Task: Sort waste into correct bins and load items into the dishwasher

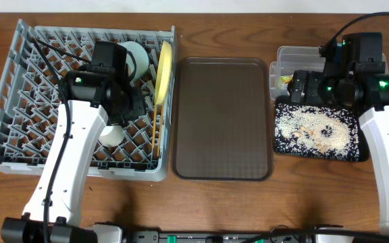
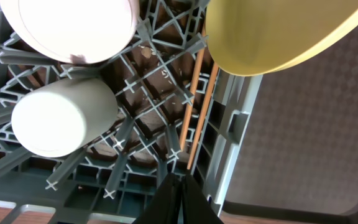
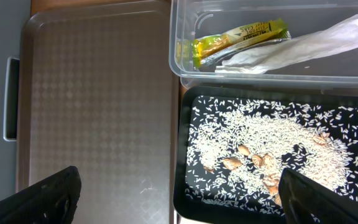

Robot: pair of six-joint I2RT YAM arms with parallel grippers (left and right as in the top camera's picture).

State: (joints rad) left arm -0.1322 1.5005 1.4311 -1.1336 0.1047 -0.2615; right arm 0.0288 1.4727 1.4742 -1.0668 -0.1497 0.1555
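Observation:
I would leave the chopsticks in the rack if I lifted my left gripper now, because its shut, empty fingers are short of the chopsticks.
The grey dishwasher rack [image 1: 5, 101] holds an upright yellow plate [image 1: 164, 67], a pinkish-white bowl [image 1: 135, 57], a white cup [image 1: 110, 135] and wooden chopsticks [image 1: 156, 131]. My left gripper [image 1: 139, 108] hangs over it, shut and empty. In the left wrist view its tips [image 2: 178, 180] sit just short of the chopsticks [image 2: 197, 106]. My right gripper [image 3: 185, 199] is open, straddling the black tray's [image 3: 182, 186] left rim. Rice scraps [image 3: 272, 143] cover that tray. The clear tub [image 3: 179, 62] holds the snack wrapper [image 3: 238, 40] and paper strip [image 3: 303, 46].
The dark brown serving tray [image 1: 221, 115] lies between the rack and the bins, with nothing on it. The clear tub [image 1: 289, 57] and the black tray [image 1: 279, 145] sit close together at the right. Wooden tabletop runs along the front edge.

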